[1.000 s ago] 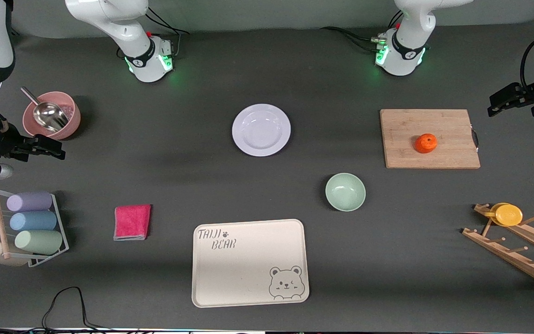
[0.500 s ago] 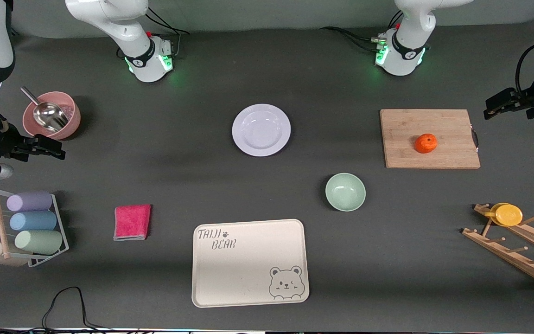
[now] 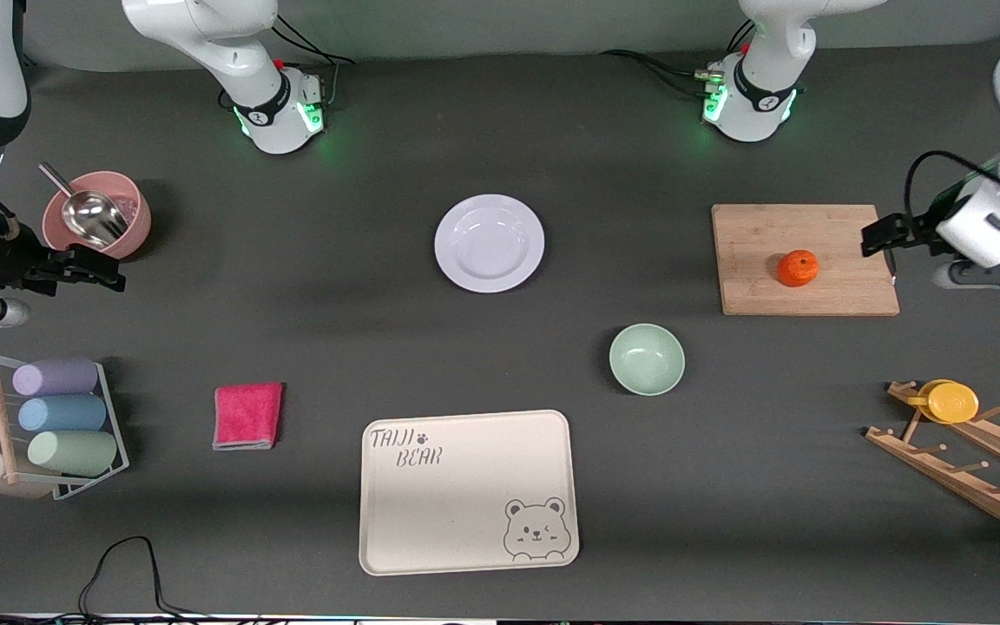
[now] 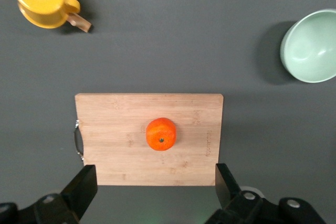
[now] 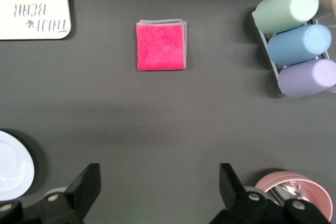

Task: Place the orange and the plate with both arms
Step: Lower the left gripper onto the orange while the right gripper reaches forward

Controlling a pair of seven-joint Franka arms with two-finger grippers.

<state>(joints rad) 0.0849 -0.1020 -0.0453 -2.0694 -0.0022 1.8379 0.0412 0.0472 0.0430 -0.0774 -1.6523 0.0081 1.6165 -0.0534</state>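
My left gripper grabs the orange (image 3: 798, 268) by its round sides next, to place the orange on the plate (image 3: 490, 243).
The orange (image 3: 798, 268) sits on a wooden cutting board (image 3: 760, 234) toward the left arm's end of the table. In the left wrist view the orange (image 4: 161, 134) rests mid-board. My left gripper (image 3: 878, 236) hangs open over the board's handle end, fingers spread as wide as the board (image 4: 115, 129), nothing between them. The pale lavender plate (image 3: 490, 243) lies flat on the table's middle; its rim (image 5: 13, 163) shows in the right wrist view. My right gripper (image 3: 108, 271) hovers open and empty over bare mat beside a pink bowl, well away from the plate.
A mint-green bowl (image 3: 647, 358) and a cream bear-print tray (image 3: 465, 495) lie nearer the camera than the plate. A pink cloth (image 3: 247, 416), a rack of pastel cups (image 3: 62, 415), a pink bowl (image 3: 140, 213) with a scoop, and a wooden rack with a yellow cup (image 3: 951, 402) stand about.
The left arm has swung in from the table's end, bringing its open gripper down over the cutting board's handle end. The right gripper has shifted only slightly.
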